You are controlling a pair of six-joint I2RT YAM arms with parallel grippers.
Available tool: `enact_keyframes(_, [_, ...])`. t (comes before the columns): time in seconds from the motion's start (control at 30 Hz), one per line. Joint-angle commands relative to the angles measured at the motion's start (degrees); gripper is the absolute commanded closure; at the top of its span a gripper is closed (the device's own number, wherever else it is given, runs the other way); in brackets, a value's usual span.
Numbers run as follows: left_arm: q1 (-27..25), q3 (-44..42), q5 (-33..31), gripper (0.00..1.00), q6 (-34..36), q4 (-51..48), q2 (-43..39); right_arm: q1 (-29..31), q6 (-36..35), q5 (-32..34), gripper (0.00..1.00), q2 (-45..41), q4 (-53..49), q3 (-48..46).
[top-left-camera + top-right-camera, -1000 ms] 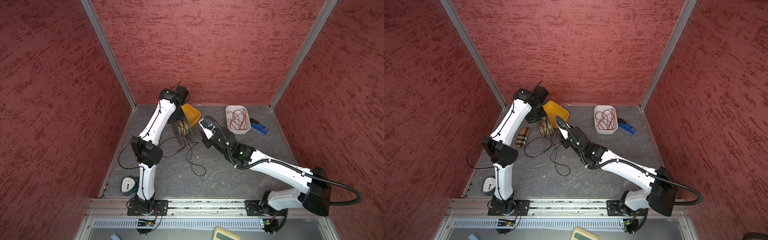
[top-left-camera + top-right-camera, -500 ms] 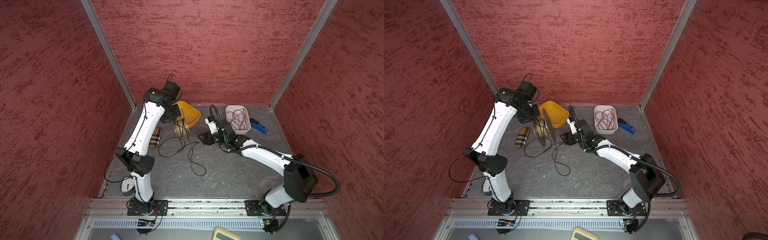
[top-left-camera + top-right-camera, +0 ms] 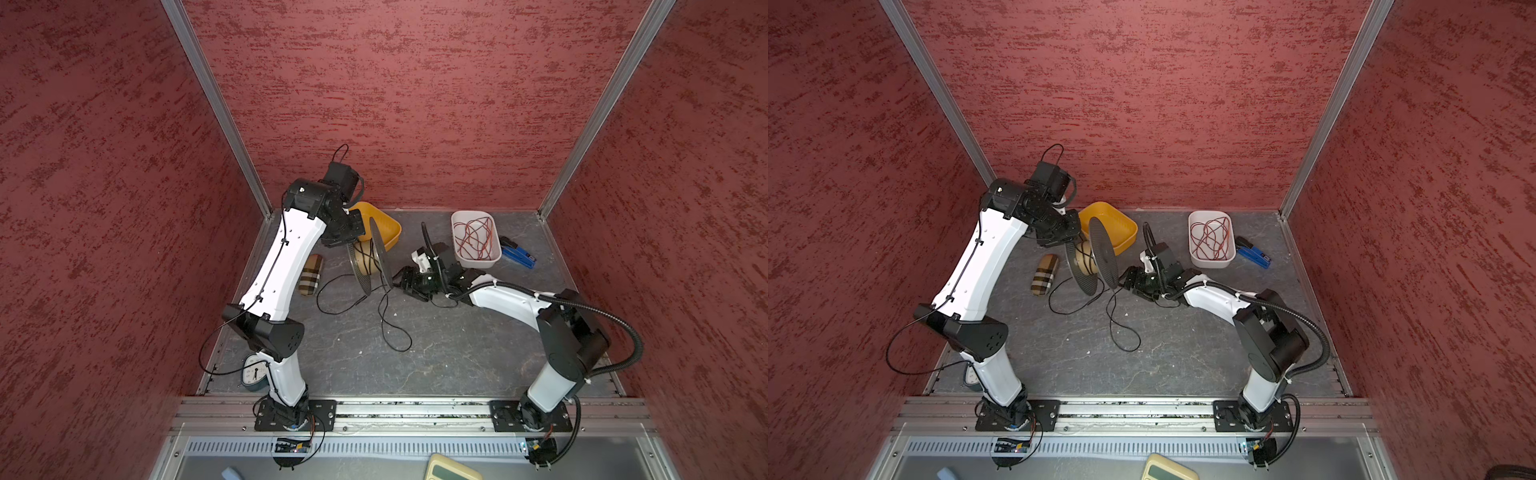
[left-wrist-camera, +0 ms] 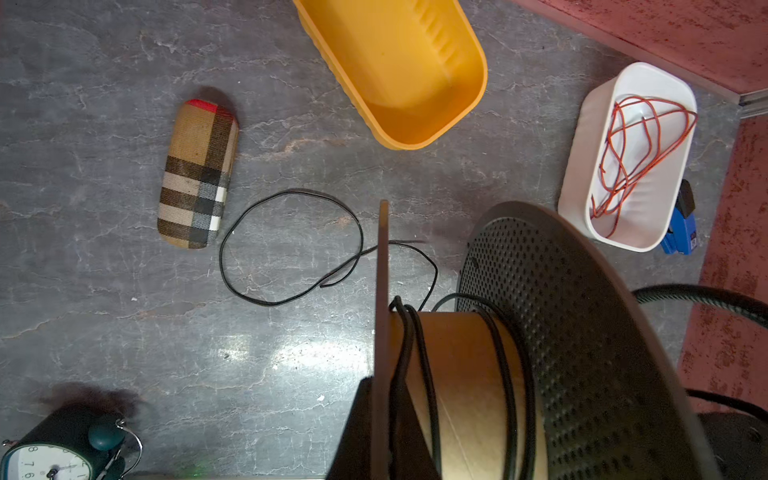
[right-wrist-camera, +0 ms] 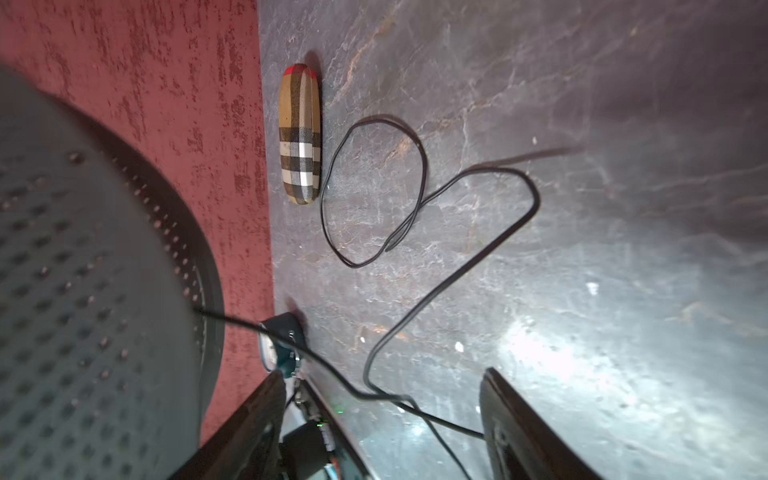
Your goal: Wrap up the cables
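Note:
The black wire needs to be pulled straight from the core of the spool for wrapping. My right gripper should next grab the wire by its loose part beside the spool.
The spool (image 3: 376, 259) has two dark perforated discs and a cardboard core (image 4: 461, 374). It is held off the floor on its edge, near the back. My left gripper (image 4: 384, 432) is shut on one disc's rim, one finger on each side. The cables are one thin black wire (image 4: 266, 303). A few turns sit on the core, and the rest lies in loops on the floor (image 3: 390, 328) (image 3: 1121, 328). My right gripper (image 5: 382, 415) is open just right of the spool (image 3: 1096, 257) in both top views (image 3: 405, 282) (image 3: 1129, 282). The wire (image 5: 423, 174) runs loosely across the gap between its fingers.
A yellow bin (image 3: 386, 226) stands right behind the spool. A white tray (image 3: 461, 257) of red wires and a blue stapler (image 3: 517, 257) are at the back right. A plaid case (image 3: 311, 276) lies left of the loops. An alarm clock (image 3: 253, 372) sits by my left arm's base. Red walls close three sides.
My right gripper has opened wide and dropped lower beside the spool. The left arm's elbow has swung out to the left while it still holds the spool, which has turned.

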Motion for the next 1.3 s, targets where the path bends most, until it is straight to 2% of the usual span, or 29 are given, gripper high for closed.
enact_keyframes(0.0, [-0.6,0.5,3.2,1.0,1.2,4.0,-2.8,-0.3,9.2,-3.3,0.25,3.4,1.3,3.2])
enact_keyframes(0.17, [-1.3,1.2,5.1,1.0,1.5,4.8,-3.6,-0.3,15.7,-5.7,0.28,8.3,6.0,3.6])
enact_keyframes(0.3, [-1.6,2.5,6.7,1.0,2.0,4.8,-4.5,-0.4,16.4,-5.8,0.36,10.3,7.3,4.8])
enact_keyframes(0.47, [-1.0,4.6,8.5,1.0,3.0,4.4,-6.0,-1.4,17.0,-4.7,0.73,9.1,8.4,3.6])
enact_keyframes(0.57, [1.0,9.1,9.9,1.0,2.0,3.0,-6.7,-3.6,15.4,-0.5,0.99,3.0,6.2,-0.6])
enact_keyframes(0.73, [7.2,17.3,12.5,1.0,0.1,1.6,-8.1,-9.6,14.7,6.0,1.0,-12.1,1.0,-10.6])
enact_keyframes(1.0, [17.1,13.4,8.3,1.0,-2.4,-1.1,-9.7,-24.3,11.9,15.0,1.0,-37.8,-19.2,-22.4])
enact_keyframes(1.1, [20.3,13.6,7.1,1.0,-1.9,-3.3,-8.6,-31.1,7.1,16.9,1.0,-44.4,-27.8,-22.9])
enact_keyframes(1.17, [22.1,13.6,6.0,1.0,-1.3,-4.0,-8.1,-35.1,3.2,17.6,1.0,-45.8,-32.9,-21.4])
enact_keyframes(1.27, [24.7,15.3,3.3,1.0,0.1,-6.4,-6.5,-36.7,-2.4,23.9,1.0,-46.4,-39.6,-16.7])
